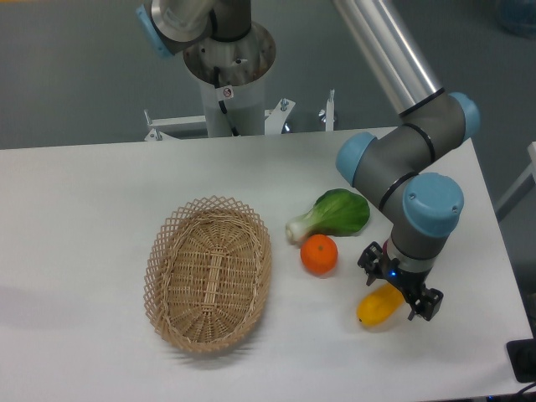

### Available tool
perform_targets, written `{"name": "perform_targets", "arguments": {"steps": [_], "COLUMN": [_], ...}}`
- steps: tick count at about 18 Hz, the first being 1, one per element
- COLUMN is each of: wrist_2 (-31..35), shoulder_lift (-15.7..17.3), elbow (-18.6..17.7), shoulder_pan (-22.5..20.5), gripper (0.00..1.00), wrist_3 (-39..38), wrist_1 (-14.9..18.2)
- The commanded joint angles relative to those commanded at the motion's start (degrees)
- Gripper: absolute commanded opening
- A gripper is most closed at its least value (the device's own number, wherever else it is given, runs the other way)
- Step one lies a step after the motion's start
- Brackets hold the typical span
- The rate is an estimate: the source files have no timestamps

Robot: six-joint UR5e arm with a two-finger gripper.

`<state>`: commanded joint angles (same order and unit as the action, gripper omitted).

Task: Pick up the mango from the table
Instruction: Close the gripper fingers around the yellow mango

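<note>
The yellow mango needs to be picked up from the table, so my gripper needs to grab it by its rounded sides next.
The mango (377, 307) is a glossy yellow fruit lying on the white table (84, 218) at the front right. My gripper (397, 291) hangs right over its upper right end, fingers pointing down and spread open on either side of the fruit. One black fingertip (425, 306) shows to the right of the mango, the other at its upper left. The gripper covers the mango's far end. Nothing is held.
A round orange (319, 255) sits just left of the mango. A green leafy vegetable (333, 213) lies behind it. An empty wicker basket (209, 272) stands at centre left. The arm's base column (228, 79) rises at the table's back edge.
</note>
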<state>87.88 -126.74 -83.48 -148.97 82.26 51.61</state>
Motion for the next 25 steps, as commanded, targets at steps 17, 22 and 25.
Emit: {"name": "perform_targets", "arguments": {"steps": [17,22,25], "wrist_2": [0.54,0.54,0.54], "shoulder_lift": [-1.14,-1.14,-1.06], "elbow": [-2.65,-2.65,-2.39], "shoulder_pan": [0.97,0.97,0.97], "gripper": [0.62,0.52,0.48], "wrist_3": [-0.18,-0.09,-0.09], "wrist_1": [-7.14,-7.22,-7.22]}}
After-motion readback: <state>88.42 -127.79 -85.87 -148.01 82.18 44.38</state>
